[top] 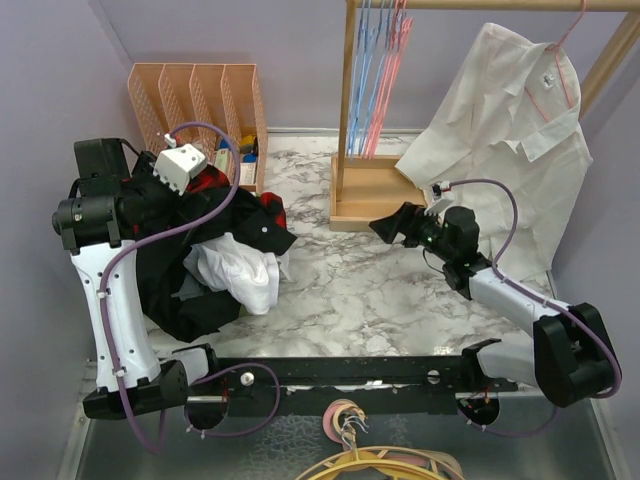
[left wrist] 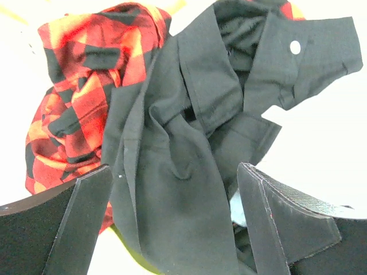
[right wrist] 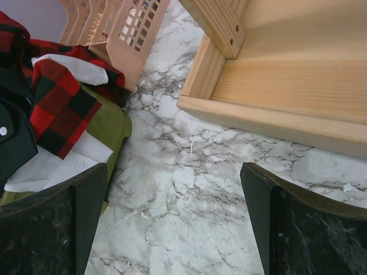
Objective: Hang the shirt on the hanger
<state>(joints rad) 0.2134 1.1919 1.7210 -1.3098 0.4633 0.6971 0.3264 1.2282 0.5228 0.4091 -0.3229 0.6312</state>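
Note:
The black shirt will be pinched by my left gripper at the fold beside the plaid garment. The rest stays free for my right gripper to spread for hanging.
The black shirt lies crumpled in a clothes pile on the left of the table. It fills the left wrist view, a pale button showing on it. My left gripper is open, with nothing between its fingers yet, the black shirt lying below them; in the top view it is well above the pile, its fingers hard to make out. Pink-red wire hangers hang among blue ones on the wooden rack. My right gripper is open and empty above the bare marble.
A red-and-black plaid garment and a white garment are mixed into the pile. A white shirt hangs on a pink hanger at right. The rack's wooden base and a peach file organizer stand at the back.

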